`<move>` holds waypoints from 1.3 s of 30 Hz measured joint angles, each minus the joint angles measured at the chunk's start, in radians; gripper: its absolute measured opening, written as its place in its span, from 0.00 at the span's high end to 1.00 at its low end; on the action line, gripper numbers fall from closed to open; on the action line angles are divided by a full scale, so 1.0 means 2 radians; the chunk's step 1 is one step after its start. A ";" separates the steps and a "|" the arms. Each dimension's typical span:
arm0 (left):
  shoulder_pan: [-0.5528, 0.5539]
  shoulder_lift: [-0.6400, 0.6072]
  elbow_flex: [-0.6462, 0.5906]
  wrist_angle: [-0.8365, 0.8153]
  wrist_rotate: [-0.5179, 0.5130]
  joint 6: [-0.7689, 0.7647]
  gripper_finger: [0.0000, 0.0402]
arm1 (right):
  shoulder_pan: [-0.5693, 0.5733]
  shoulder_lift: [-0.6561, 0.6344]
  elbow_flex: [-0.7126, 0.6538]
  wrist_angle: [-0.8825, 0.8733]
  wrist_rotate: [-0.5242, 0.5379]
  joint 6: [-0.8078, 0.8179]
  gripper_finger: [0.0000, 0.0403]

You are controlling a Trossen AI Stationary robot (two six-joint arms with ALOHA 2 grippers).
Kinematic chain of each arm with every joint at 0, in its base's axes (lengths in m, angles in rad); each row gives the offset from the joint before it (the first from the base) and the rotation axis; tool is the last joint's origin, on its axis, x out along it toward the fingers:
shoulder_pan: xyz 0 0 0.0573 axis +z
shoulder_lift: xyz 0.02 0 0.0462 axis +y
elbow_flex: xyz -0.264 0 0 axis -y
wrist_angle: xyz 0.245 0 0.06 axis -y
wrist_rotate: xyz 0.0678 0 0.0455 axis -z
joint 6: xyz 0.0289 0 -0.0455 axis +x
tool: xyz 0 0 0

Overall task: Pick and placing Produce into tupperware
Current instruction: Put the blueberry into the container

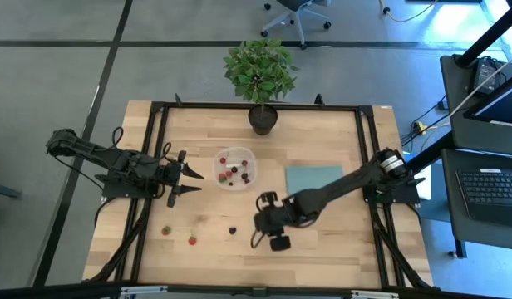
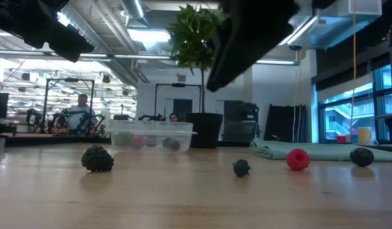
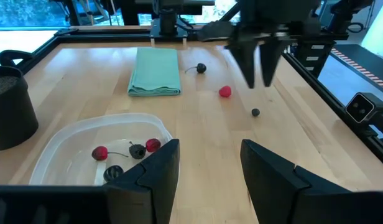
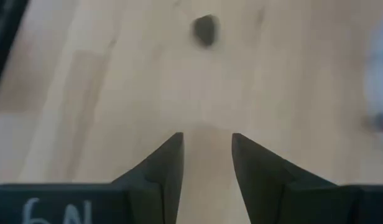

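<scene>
My right gripper is going to grab the small dark berry by its round body next. Then the berry can be added to the tupperware (image 1: 237, 166).
The clear tupperware (image 1: 237, 166) sits mid-table and holds several red and dark berries (image 3: 137, 150). Loose produce lies on the wood: two red berries (image 1: 166, 230) (image 1: 191, 240) near the front left and a small dark berry (image 1: 233, 230). The left wrist view shows another small dark berry (image 3: 255, 112), plus a red berry (image 3: 225, 92) and a dark one (image 3: 201, 68). My right gripper (image 1: 258, 223) hangs open above the table just right of the small dark berry (image 4: 205, 29), tilted down. My left gripper (image 3: 207, 155) waits open, left of the tupperware.
A folded teal cloth (image 1: 314, 177) lies right of the tupperware, under my right arm. A potted plant (image 1: 260, 71) stands at the far edge, its black pot (image 1: 262, 119) on the table. Black frame rails (image 1: 156, 166) run along the table's sides.
</scene>
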 joint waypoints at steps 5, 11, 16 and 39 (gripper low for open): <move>0.000 0.000 0.000 0.000 0.000 0.000 0.59 | 0.022 0.009 0.000 0.001 0.000 0.025 0.66; 0.000 0.000 0.000 0.000 0.000 0.000 0.59 | 0.037 0.037 0.000 0.002 0.012 0.026 0.66; 0.000 0.000 0.000 0.000 0.000 0.000 0.59 | 0.039 0.058 0.000 0.005 0.020 0.026 0.66; 0.000 0.000 0.000 0.000 0.000 -0.001 0.59 | 0.039 0.094 0.001 -0.003 0.025 0.025 0.81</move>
